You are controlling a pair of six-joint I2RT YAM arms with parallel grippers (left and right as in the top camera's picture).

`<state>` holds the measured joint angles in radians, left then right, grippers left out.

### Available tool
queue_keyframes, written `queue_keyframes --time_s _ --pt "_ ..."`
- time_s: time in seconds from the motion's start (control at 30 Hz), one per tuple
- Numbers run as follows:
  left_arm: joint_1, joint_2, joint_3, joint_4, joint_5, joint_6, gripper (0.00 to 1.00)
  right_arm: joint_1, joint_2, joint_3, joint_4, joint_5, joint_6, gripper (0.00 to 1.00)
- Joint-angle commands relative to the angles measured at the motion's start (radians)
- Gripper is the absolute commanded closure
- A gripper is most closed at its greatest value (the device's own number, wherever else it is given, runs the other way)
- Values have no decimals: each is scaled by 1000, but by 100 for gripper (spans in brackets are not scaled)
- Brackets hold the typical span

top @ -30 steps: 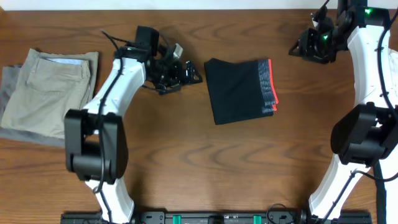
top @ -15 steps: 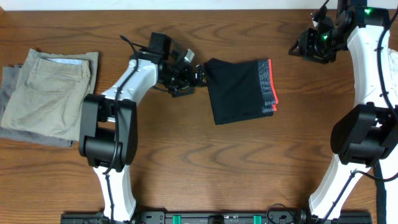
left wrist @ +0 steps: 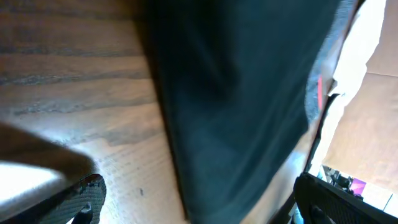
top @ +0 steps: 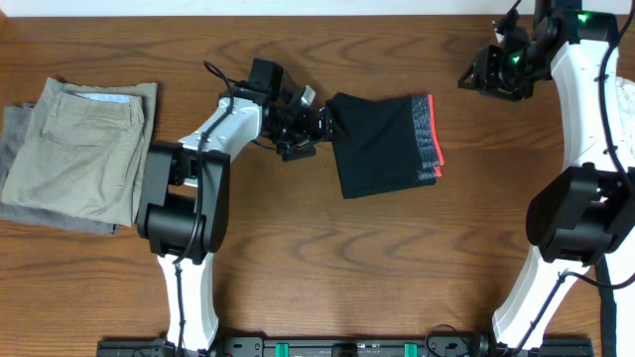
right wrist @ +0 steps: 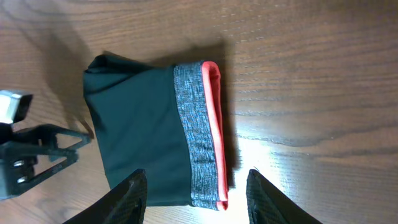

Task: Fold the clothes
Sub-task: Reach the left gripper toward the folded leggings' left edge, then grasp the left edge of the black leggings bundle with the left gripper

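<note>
I next need my left gripper to grab the black pants' edge opposite the grey waistband, drawing them still folded onto the khaki trousers.
The black pants (top: 382, 144) lie folded into a compact rectangle at the table's middle back, with the grey waistband (top: 424, 134) and its red-orange edge on the right side. My left gripper (top: 319, 129) is open at the pants' left edge. In the left wrist view the dark fabric (left wrist: 236, 99) reaches down between the spread fingers (left wrist: 199, 211). My right gripper (top: 484, 75) is open and empty, held high at the back right. Its wrist view looks down on the pants (right wrist: 140, 137) between its fingers (right wrist: 199, 199).
Folded tan khaki trousers (top: 84, 144) lie on a grey garment (top: 14, 129) at the far left. Wooden table (top: 327, 268) lies in front of the pants. The left arm's gripper also shows in the right wrist view (right wrist: 37, 155).
My left gripper has come down and moved a little right, from just left of the pants to their left edge. The right arm has barely moved. The pants have not shifted.
</note>
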<state>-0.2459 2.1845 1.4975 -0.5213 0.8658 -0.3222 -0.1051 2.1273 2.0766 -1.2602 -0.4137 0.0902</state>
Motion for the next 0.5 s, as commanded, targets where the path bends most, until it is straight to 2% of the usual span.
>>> queue_keyframes --time_s 0.0,0.47 --pt "-19 21 -4 13 13 -13 2 15 5 -1 9 -2 -20 50" --pt "-90 42 -4 112 -89 -211 2 24 5 -1 14 -1 -20 50"
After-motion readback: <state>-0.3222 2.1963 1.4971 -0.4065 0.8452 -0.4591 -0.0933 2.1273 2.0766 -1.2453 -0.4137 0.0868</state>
